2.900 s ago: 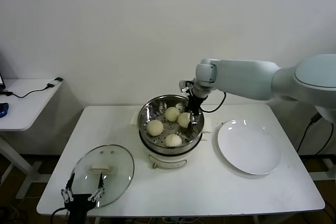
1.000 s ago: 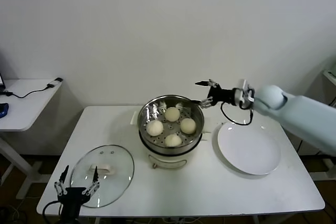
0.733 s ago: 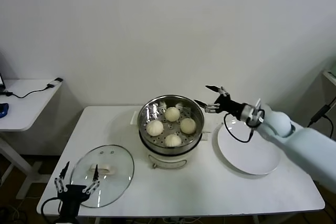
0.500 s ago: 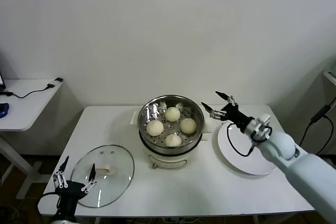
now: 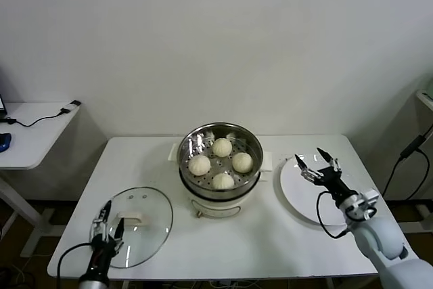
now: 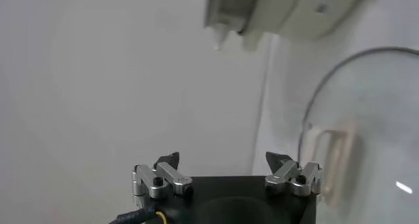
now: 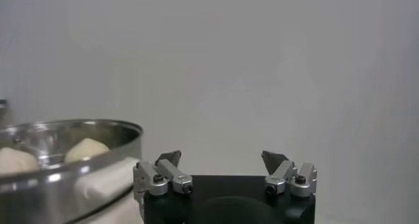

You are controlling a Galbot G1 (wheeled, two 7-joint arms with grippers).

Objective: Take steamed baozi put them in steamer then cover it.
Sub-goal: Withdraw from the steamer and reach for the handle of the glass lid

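I next need to grab the clear glass cover's white handle (image 5: 132, 220) with my left gripper to cover the steamer of baozi (image 5: 222, 162).
Four cream-white baozi (image 5: 222, 162) lie in the shiny steel steamer (image 5: 187, 143) on its white pot base at the table's middle. The steamer also shows in the right wrist view (image 7: 59, 160) with two buns visible. The clear glass cover (image 5: 145, 216) with its white handle (image 5: 132, 220) lies flat on the table at the front left, and shows in the left wrist view (image 6: 366, 127). My left gripper (image 5: 108, 219) is open over the cover's near edge. My right gripper (image 5: 316, 162) is open and empty above the white plate.
A flat white plate (image 5: 304, 191) lies right of the steamer. A small side table (image 5: 30, 133) with cables stands at the far left. The pot base's edge shows in the left wrist view (image 6: 275, 9).
My right arm has drawn back from the steamer, to the right and toward the front, over the plate. My left gripper has shifted right along the cover's near edge.
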